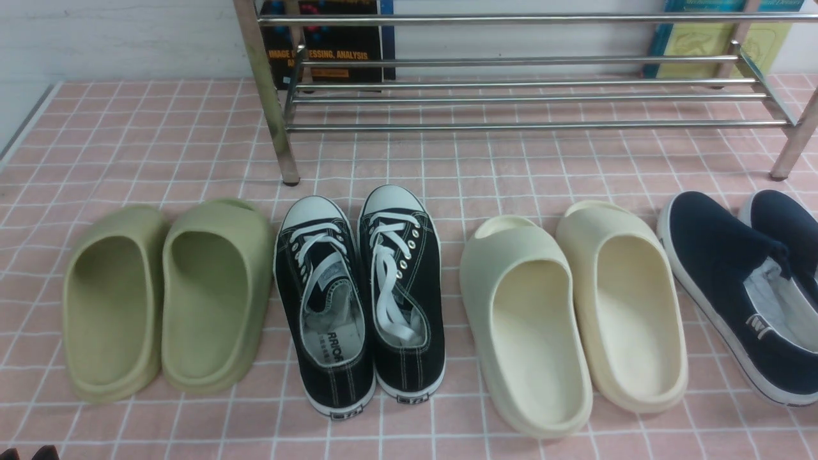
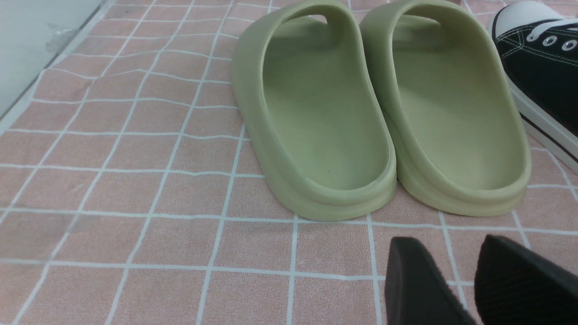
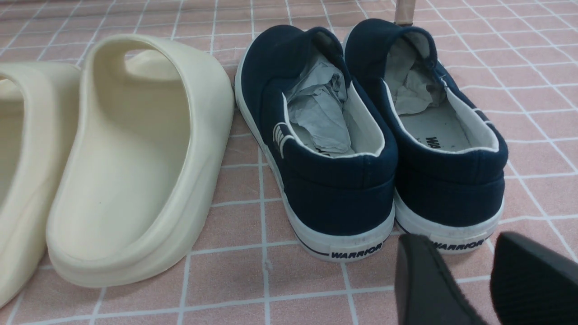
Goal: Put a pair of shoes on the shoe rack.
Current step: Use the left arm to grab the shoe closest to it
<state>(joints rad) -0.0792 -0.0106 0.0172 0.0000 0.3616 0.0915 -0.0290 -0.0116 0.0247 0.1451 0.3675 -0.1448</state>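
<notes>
The left gripper takes hold of the black sneaker beside the green slides by the sneaker's outer side (image 1: 294, 315) next, to load the shoe rack (image 1: 511, 99).
The pair of shoes, two black lace-up sneakers (image 1: 361, 297) with white toe caps, stands side by side on the pink checked cloth, toes toward the shoe rack (image 1: 511, 99). The chrome rack stands behind them with nothing on its bars. One sneaker's toe (image 2: 537, 67) shows in the left wrist view, beyond the green slides. My left gripper (image 2: 447, 241) is open and holds nothing, low over the cloth behind the green slides' heels. My right gripper (image 3: 458, 237) is open too, just behind the heel of a navy slip-on, far from the sneakers.
Green foam slides (image 1: 169, 300) lie left of the sneakers and cream slides (image 1: 575, 313) right of them. Navy slip-ons (image 1: 741, 287), stuffed with paper, are at the far right. Books (image 1: 332, 45) lean against the wall behind the rack. The cloth's edge (image 1: 29, 118) runs along the far left.
</notes>
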